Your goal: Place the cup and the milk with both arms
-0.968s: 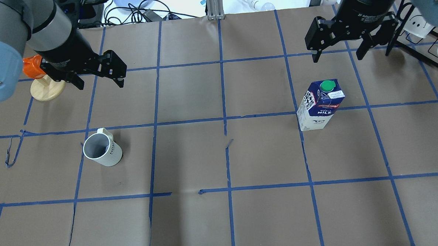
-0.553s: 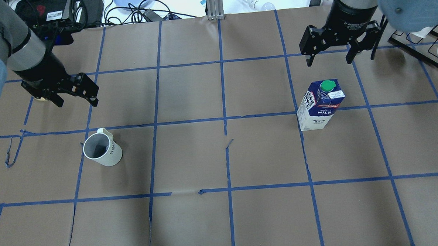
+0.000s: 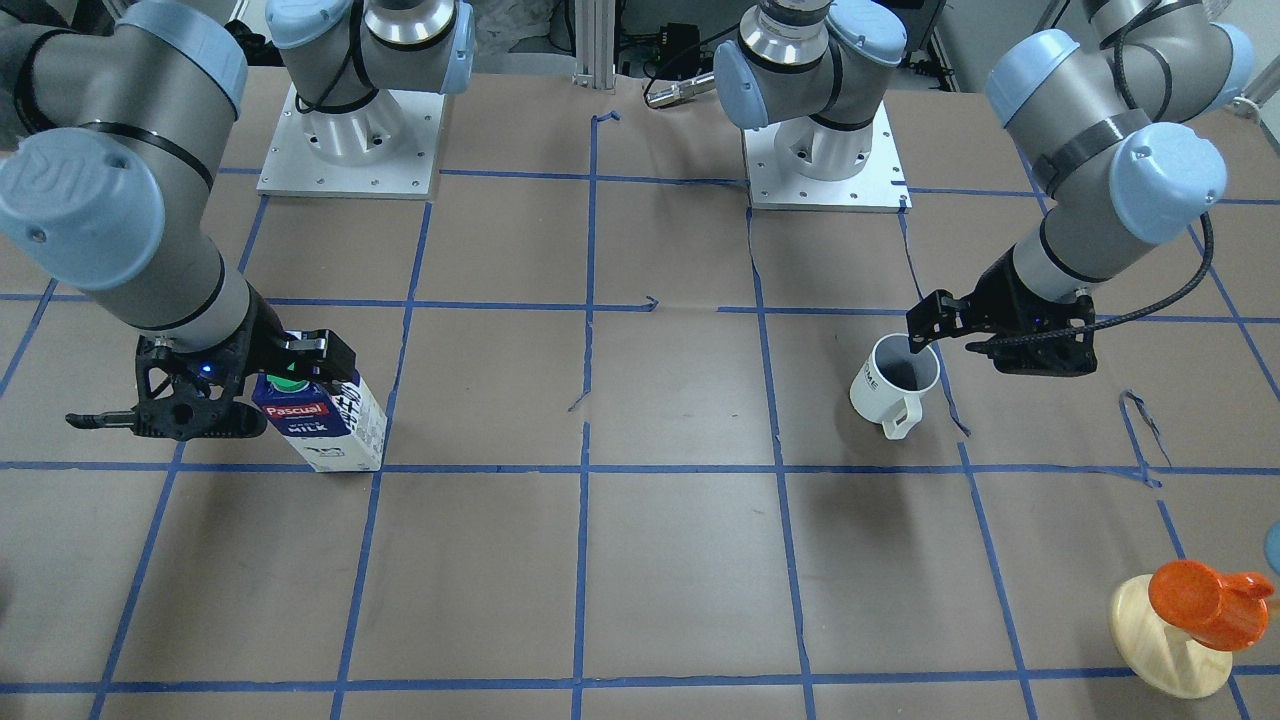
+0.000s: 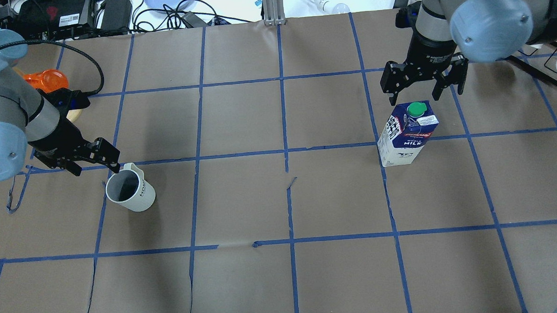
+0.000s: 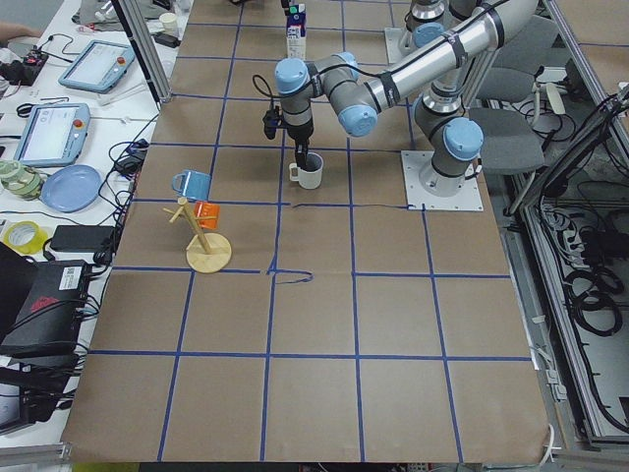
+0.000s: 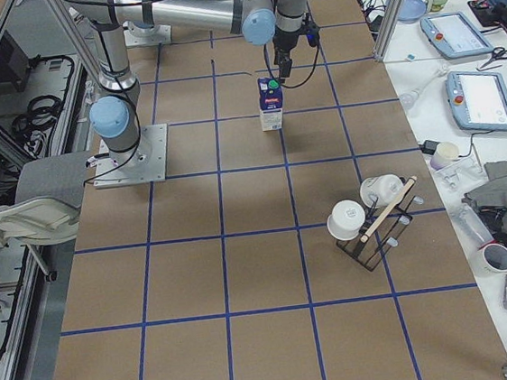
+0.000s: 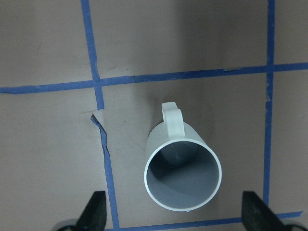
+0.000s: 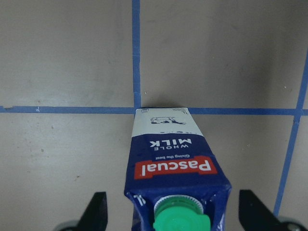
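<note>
The right gripper grips the milk carton by its gable top [image 3: 292, 382] next, to place the carton beside the cup [image 3: 895, 385].
The white cup [image 4: 130, 191] stands upright left of the table's middle, with its handle toward the far side. It also shows in the front view [image 3: 893, 382] and in the left wrist view [image 7: 183, 173]. My left gripper [image 4: 95, 168] is open just above the cup, with a finger on either side. In the wrist view the cup lies between its spread fingers. The milk [image 4: 407, 134] stands upright on the right and also shows in the right wrist view [image 8: 175, 178]. My right gripper [image 4: 414, 98] is open just above the carton's top, with a finger on either side.
A wooden mug tree [image 3: 1170, 640] with an orange cup [image 4: 45, 81] stands at the far left, behind my left arm. A black rack with white cups [image 6: 374, 218] stands at the far right. The arm bases [image 3: 345, 140] are on the robot's side of the table.
Both grippers have come down. The left one moved to the cup and the right one moved over the milk. Cup and milk have not moved.
</note>
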